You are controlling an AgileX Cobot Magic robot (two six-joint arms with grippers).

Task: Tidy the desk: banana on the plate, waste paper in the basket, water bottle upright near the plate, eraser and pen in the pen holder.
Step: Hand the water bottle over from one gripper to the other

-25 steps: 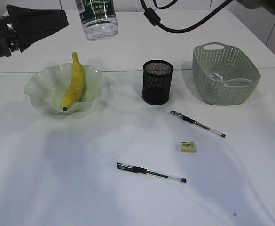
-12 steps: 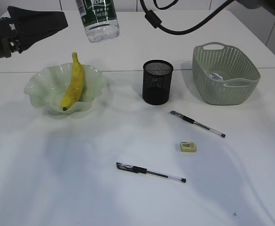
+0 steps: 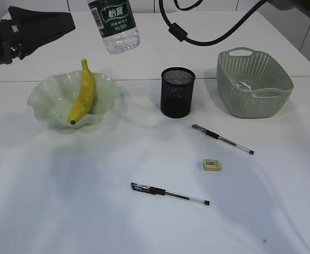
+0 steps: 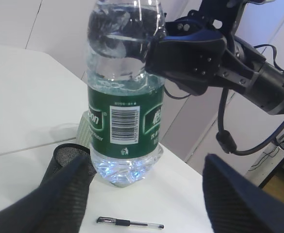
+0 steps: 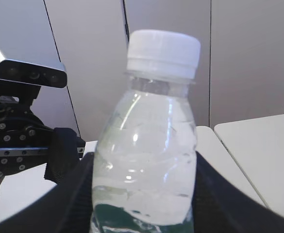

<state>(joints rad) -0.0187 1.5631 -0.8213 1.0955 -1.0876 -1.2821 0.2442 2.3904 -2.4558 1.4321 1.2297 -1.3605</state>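
Observation:
I will grab the bottle around its green label (image 3: 116, 20) (image 4: 125, 122) with my left gripper, where space is open, because my right gripper already holds the bottle's upper part.
The water bottle (image 3: 115, 25) hangs in the air behind the plate, base down and a little tilted. My right gripper (image 5: 144, 194) is shut on its body; it also shows in the left wrist view (image 4: 190, 58). My left gripper (image 3: 67, 22) is open and empty at the top left, its fingers (image 4: 146, 194) apart from the bottle (image 4: 125, 97). The banana (image 3: 83, 95) lies on the green plate (image 3: 38, 100). Two pens (image 3: 222, 139) (image 3: 169, 193) and an eraser (image 3: 212, 164) lie on the table. The black mesh pen holder (image 3: 177, 91) stands mid-table.
The green basket (image 3: 253, 82) stands at the right with waste paper (image 3: 245, 85) in it. A black cable (image 3: 197, 34) loops above the pen holder. The table's seam runs behind the plate and basket.
The bottle has moved a little down and to the right in the right gripper's hold. The left gripper has barely moved.

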